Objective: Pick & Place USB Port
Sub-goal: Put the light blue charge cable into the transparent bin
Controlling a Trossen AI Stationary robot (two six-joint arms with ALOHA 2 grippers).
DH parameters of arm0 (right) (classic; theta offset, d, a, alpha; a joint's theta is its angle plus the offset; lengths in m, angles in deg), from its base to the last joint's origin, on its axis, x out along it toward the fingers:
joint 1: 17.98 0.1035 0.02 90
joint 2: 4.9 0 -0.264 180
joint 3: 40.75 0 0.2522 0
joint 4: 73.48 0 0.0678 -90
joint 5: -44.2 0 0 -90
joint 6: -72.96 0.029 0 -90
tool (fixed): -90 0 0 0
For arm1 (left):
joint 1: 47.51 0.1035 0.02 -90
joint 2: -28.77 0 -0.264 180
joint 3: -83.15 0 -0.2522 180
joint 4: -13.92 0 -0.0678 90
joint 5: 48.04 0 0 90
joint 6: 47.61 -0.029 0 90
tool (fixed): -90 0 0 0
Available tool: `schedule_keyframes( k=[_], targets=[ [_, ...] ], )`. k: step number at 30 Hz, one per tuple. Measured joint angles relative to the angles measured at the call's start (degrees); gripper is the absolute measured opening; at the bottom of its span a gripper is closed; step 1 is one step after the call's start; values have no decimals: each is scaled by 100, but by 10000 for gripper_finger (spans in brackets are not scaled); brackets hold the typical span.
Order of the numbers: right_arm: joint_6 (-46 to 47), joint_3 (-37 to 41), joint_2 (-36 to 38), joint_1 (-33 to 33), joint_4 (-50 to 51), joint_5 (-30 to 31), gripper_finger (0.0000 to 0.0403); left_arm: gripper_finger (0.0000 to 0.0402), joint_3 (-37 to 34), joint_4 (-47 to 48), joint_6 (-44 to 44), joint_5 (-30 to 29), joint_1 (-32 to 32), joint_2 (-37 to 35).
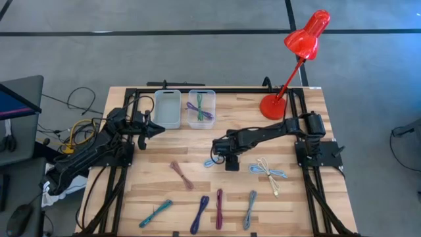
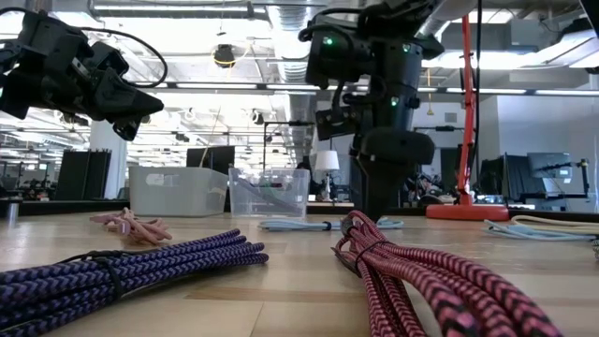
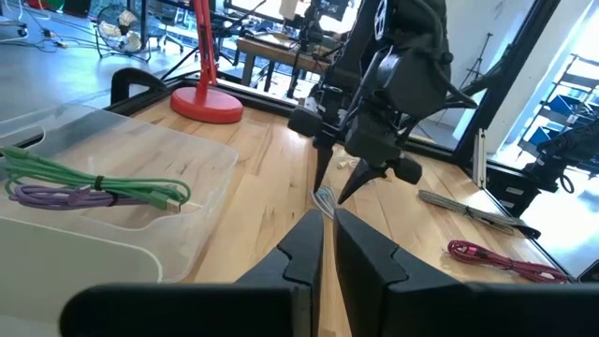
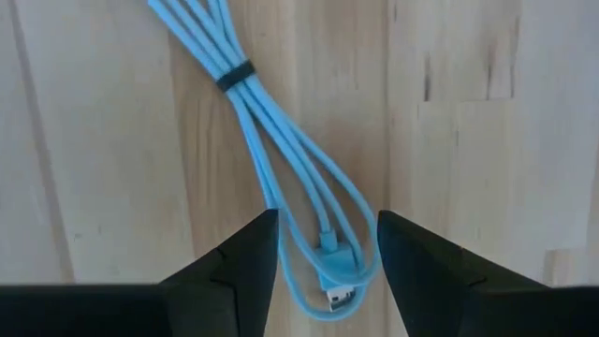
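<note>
The light blue cable has to go in the clear bin, so the right gripper should next grab the cable by its looped plug end (image 4: 328, 262).
A light blue USB cable bundle (image 4: 281, 159), tied with a black band, lies flat on the wood near the table's middle (image 1: 210, 162). My right gripper (image 4: 328, 220) is open and points straight down over it (image 1: 222, 157). Its fingers stand on either side of the looped end with the plug (image 4: 335, 295), and I cannot tell whether they touch it. My left gripper (image 3: 326, 225) is slightly open and hovers above the table's left part, beside the bins (image 1: 156, 129). Two bins stand at the far edge: one (image 1: 168, 108) is bare, the other (image 1: 201, 108) holds a green and purple cable (image 3: 94, 187).
A red desk lamp (image 1: 273, 105) stands at the far right. Other tied cables lie about: pink (image 1: 182, 174), white and blue (image 1: 270, 172), and teal (image 1: 156, 212), purple (image 1: 200, 214), magenta (image 1: 219, 209) and grey-blue (image 1: 250, 209) along the near edge.
</note>
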Motion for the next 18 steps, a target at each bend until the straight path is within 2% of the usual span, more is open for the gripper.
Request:
schedule_keyframes(
  k=[5, 18],
  targets=[
    [1, 39, 0, 2, -110, -4, 164, 30, 1, -1, 0, 0, 1, 0],
    [1, 29, -113, -28, -300, -344, 74, 30, 0, 1, 0, 0, 1, 0]
  ],
)
